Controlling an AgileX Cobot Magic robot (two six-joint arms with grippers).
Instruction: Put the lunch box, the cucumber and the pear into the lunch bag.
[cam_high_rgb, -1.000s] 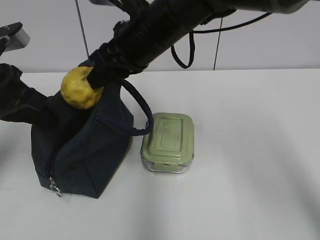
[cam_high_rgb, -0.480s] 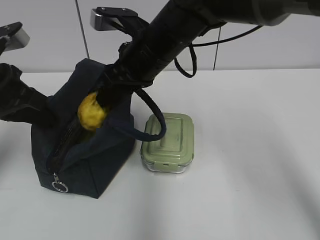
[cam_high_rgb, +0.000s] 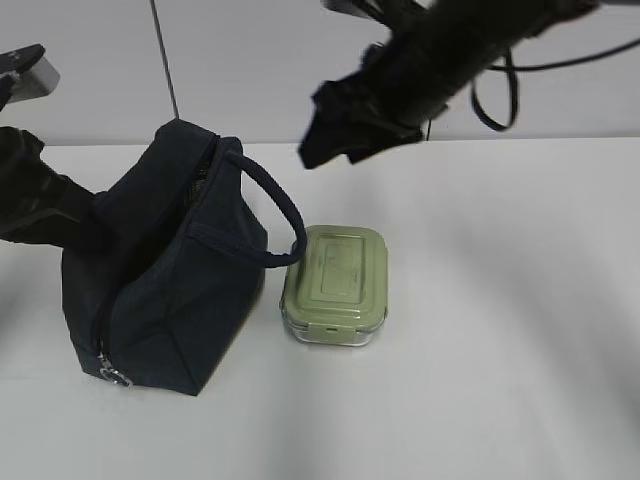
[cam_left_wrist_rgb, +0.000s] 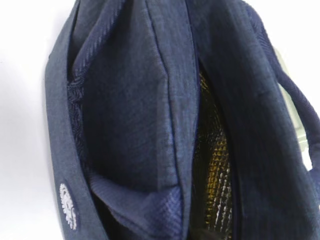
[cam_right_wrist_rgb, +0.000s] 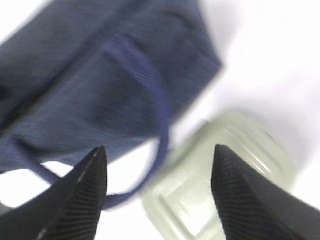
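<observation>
The robot's right gripper needs to pack the lunch box (cam_high_rgb: 335, 285) into the lunch bag next, so it needs to grab the lunch box by its lid and bottom.
The dark navy lunch bag (cam_high_rgb: 165, 275) stands on the left of the white table with its top zipper open and its loop handle (cam_high_rgb: 275, 205) arching to the right. The sage-green lunch box (cam_high_rgb: 335, 285) sits right beside it, lid on. My right gripper (cam_high_rgb: 328, 140) hangs open and empty above and behind the lunch box; its wrist view shows the gripper (cam_right_wrist_rgb: 160, 150) over the handle and the lunch box (cam_right_wrist_rgb: 225, 170). My left arm (cam_high_rgb: 45, 205) presses against the bag's left side, its jaws hidden. The left wrist view shows the bag's opening (cam_left_wrist_rgb: 212, 165) with shiny yellowish lining. The pear and the cucumber are out of view.
A white wall with a thin vertical line (cam_high_rgb: 165, 60) runs behind the table. The bag's metal zip pull (cam_high_rgb: 112, 377) hangs at its front lower corner.
My right gripper held the pear above the bag, lowered it into the opening, then came out empty and rose to the right. The pear no longer shows.
</observation>
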